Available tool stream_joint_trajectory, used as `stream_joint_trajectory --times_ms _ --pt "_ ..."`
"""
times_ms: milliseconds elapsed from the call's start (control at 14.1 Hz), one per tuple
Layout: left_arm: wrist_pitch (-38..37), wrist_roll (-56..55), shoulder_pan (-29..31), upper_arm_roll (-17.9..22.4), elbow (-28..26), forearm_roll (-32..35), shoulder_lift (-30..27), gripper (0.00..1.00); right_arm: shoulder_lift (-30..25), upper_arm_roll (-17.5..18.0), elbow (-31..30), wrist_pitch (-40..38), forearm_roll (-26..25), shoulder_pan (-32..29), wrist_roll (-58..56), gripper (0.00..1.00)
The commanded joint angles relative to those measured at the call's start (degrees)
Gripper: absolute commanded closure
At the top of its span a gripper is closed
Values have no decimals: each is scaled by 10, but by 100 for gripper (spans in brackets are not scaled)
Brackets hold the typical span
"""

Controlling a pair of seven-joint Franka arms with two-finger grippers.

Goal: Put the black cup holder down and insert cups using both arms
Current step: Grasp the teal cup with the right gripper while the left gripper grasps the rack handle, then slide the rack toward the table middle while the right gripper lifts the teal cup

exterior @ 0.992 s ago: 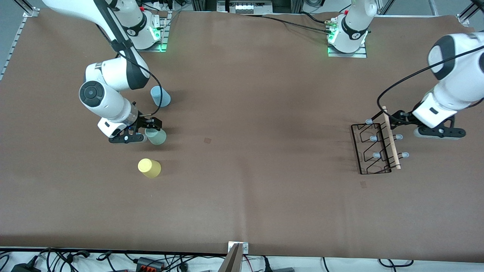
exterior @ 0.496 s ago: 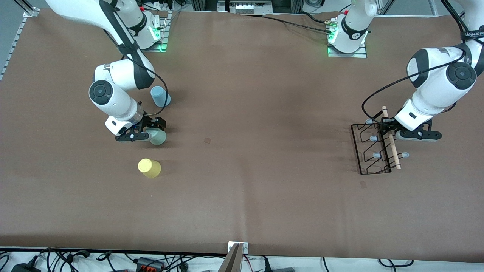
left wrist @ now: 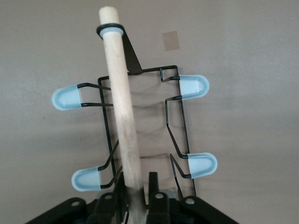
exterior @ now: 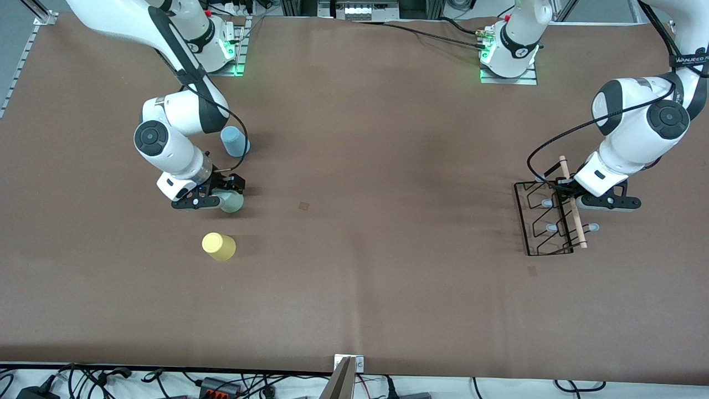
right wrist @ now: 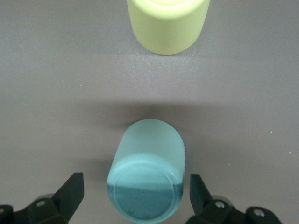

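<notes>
My right gripper's fingers stand low over the table on either side of the green cup (right wrist: pixel 148 172), so it is time to close now, as that would catch it.
The black cup holder (exterior: pixel 545 221) stands on the table at the left arm's end, its wooden rod handle (exterior: pixel 576 221) along the top. My left gripper (exterior: pixel 565 187) is shut on that rod (left wrist: pixel 122 107) near one end, with the fingers (left wrist: pixel 152 183) pressed against the wood. At the right arm's end stand the cups, bottoms up: blue (exterior: pixel 235 141), sage green (exterior: pixel 231 203) and yellow (exterior: pixel 219 246). My right gripper (exterior: pixel 226 195) is low at the green cup (right wrist: pixel 148 172), open, one finger (right wrist: pixel 74 186) on each side and apart from it. The yellow cup (right wrist: pixel 168 23) stands just past it.
The holder's light blue-tipped pegs (left wrist: pixel 65 99) stick out on both sides of the rod. A small square mark (exterior: pixel 304 205) lies on the brown table cover mid-table, another (exterior: pixel 532 270) near the holder. Cables run along the table edge nearest the front camera.
The left gripper moved down to the holder and shut on the wooden rod. The right gripper shifted slightly forward around the green cup and stayed open.
</notes>
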Motion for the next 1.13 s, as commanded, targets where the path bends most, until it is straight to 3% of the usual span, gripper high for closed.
stream_joint_trajectory --times_ms 0,71,142,212,283,354,638,779,1062 --pt "0 -4 6 -6 13 10 -1 95 2 -3 -5 18 4 1 3 0" --pt "-3 -2 6 -6 24 10 -1 96 2 -4 -5 18 4 1 2 7" --pt "-10 -2 5 -6 34 10 -1 97 2 -4 -5 18 4 1 0 19" --pt "-28 -2 3 -6 52 11 -1 98 2 -4 -5 18 4 1 -1 36" --pt "-56 -2 -2 -7 72 11 -1 98 2 -5 -5 17 4 1 -3 61" --pt "-84 -3 -4 -8 93 11 -1 98 1 -4 -5 14 4 -1 -6 73" --pt "-159 -9 -37 -12 150 10 0 98 -7 -4 -3 12 2 0 -12 94" --pt "-177 -26 -48 -29 170 10 0 98 -31 -4 -1 -17 -1 1 -17 94" --pt "-256 -155 -66 -106 235 8 8 99 -111 -1 7 -133 -2 5 -15 94"
